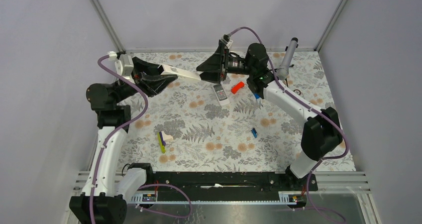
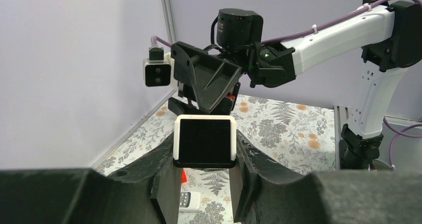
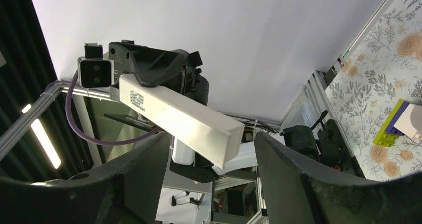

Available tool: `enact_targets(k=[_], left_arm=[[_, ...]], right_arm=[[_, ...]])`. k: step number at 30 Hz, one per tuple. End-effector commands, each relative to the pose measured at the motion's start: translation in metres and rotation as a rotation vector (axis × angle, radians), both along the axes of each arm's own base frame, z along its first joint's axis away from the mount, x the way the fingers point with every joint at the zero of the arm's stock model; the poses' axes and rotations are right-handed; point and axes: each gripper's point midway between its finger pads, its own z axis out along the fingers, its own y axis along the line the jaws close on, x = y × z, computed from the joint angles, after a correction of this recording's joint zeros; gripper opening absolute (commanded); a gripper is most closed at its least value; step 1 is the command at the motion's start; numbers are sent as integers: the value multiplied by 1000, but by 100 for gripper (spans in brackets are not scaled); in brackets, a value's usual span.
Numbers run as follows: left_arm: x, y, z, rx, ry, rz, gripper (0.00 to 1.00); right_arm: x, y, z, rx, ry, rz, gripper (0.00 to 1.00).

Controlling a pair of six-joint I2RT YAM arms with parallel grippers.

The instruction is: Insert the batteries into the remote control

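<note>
My right gripper is to pull the long white bar open for loading the batteries, so next it should grab its far end, opposite my left gripper.
The remote control lies on the flowered mat, buttons up, just below the two grippers; the left wrist view shows its corner under the fingers. A tiny blue battery lies further forward on the right. My left gripper is shut on a long white bar held slanting above the mat, its far end lower. The bar's far end sits between the jaws of my right gripper, which stand open with gaps on both sides.
An orange-red cylinder lies right of the remote. A small blue piece shows under the right arm. A grey tube rests at the back right. Toy bricks sit front left.
</note>
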Motion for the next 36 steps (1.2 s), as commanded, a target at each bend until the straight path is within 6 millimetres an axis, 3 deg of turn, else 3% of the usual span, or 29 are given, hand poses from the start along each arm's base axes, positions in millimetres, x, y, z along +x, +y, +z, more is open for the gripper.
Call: enact_targets(k=[1, 11, 17, 21, 29, 33, 36], left_arm=[[-3, 1, 15, -21, -72, 11, 0], [3, 1, 6, -1, -53, 17, 0], [8, 2, 6, 6, -55, 34, 0], [10, 3, -1, 27, -41, 47, 0], [15, 6, -20, 75, 2, 79, 0], [17, 7, -30, 79, 31, 95, 0], [20, 10, -42, 66, 60, 125, 0]], right_arm=[[-6, 0, 10, 28, -48, 35, 70], [-11, 3, 18, 30, -85, 73, 49], [-10, 3, 12, -11, -83, 66, 25], [-7, 2, 12, -19, -92, 46, 15], [6, -6, 11, -17, -104, -23, 8], [10, -12, 17, 20, -138, -65, 0], [10, -15, 23, 42, -157, -85, 0]])
